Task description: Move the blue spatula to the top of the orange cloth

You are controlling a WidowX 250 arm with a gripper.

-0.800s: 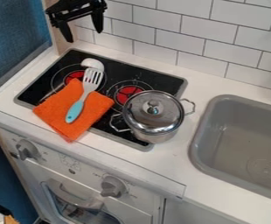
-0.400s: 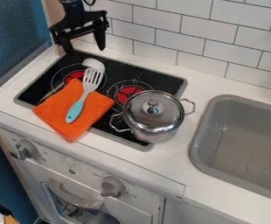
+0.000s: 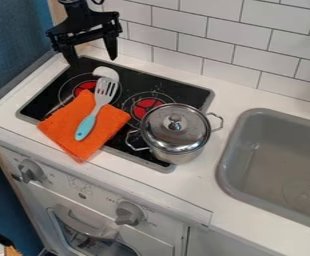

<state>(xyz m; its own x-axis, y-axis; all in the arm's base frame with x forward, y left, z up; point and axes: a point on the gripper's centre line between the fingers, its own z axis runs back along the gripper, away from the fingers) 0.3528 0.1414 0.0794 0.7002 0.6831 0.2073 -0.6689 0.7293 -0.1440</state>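
The spatula needs to move to the top of the orange cloth. My gripper will next grab the spatula by its blue handle [image 3: 86,127] to move it there.
The black gripper [image 3: 93,61] hangs over the back left corner of the stove, its two fingers spread wide with nothing between them. Below and in front of it lies the spatula, with a light blue handle [image 3: 86,127] and a white slotted head [image 3: 105,89]. Its handle rests on the orange cloth [image 3: 61,128], while the head extends past the cloth's back edge over the stovetop. The cloth lies folded across the stove's front left part and overhangs the front rim a little.
A lidded steel pot [image 3: 176,131] stands on the stove's right front. A white spoon-like utensil [image 3: 105,73] lies at the spatula's head, partly under it. The grey sink [image 3: 251,150] is at the right, and a tiled wall [image 3: 178,26] rises behind.
The gripper has come down from the top edge and then shifted slightly left. Spatula, cloth and pot have stayed where they were.
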